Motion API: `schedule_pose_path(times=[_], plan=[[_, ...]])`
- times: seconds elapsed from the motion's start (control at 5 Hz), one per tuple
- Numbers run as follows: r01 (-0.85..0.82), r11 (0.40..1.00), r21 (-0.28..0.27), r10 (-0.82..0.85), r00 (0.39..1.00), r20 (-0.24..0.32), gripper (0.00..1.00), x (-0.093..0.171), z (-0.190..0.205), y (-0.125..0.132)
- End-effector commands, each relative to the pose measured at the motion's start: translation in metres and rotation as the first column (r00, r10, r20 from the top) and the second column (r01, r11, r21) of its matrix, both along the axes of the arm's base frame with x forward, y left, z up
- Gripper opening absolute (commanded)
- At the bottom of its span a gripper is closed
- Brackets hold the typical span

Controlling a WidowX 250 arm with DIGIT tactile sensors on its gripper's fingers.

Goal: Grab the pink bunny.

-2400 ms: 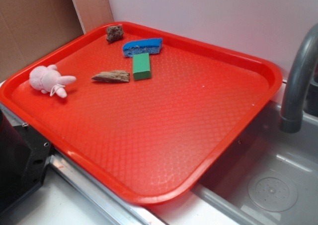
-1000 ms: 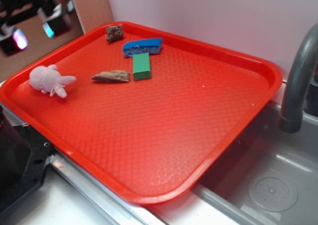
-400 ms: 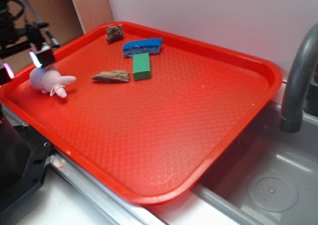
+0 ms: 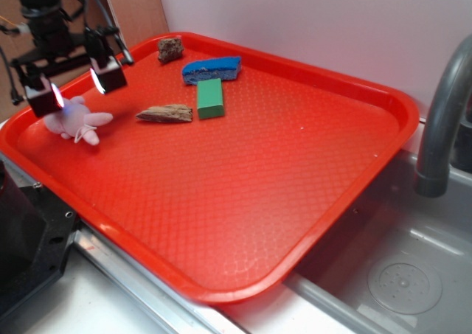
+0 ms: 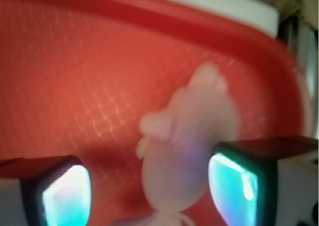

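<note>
Both fingers should lower before closing: they are above the pink bunny's body (image 4: 72, 119), short of the red tray.
The pink bunny (image 4: 77, 119) lies at the left edge of the red tray (image 4: 243, 179), ears pointing right. My gripper (image 4: 76, 87) hangs open just above it, one finger on each side. In the wrist view the blurred pink bunny (image 5: 187, 146) sits between the two lit pads, closer to the right pad (image 5: 233, 188) than to the left one (image 5: 65, 198). Nothing is held.
On the tray's far part lie a blue sponge (image 4: 212, 69), a green block (image 4: 210, 98), a flat brown piece of wood (image 4: 165, 113) and a brown lump (image 4: 170, 49). A grey faucet (image 4: 442, 120) and a sink (image 4: 398, 268) are at the right.
My arm has come in from the upper left and dropped over the bunny, fingers now either side of it. The bunny and the other things have not moved.
</note>
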State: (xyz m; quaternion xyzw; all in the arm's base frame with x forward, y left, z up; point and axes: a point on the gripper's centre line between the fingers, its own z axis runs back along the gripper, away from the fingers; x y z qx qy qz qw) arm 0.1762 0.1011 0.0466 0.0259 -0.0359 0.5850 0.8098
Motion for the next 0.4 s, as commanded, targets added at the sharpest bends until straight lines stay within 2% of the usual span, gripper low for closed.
schedule_pose_path(times=[0.0,0.2], plan=[[-0.058,0.998,-0.004,0.058,0.994,-0.097,1.0,-0.0248,-0.0194,0.0069],[-0.052,0.999,-0.008,0.05,0.989,-0.143,1.0,-0.0311,-0.0218,0.0116]])
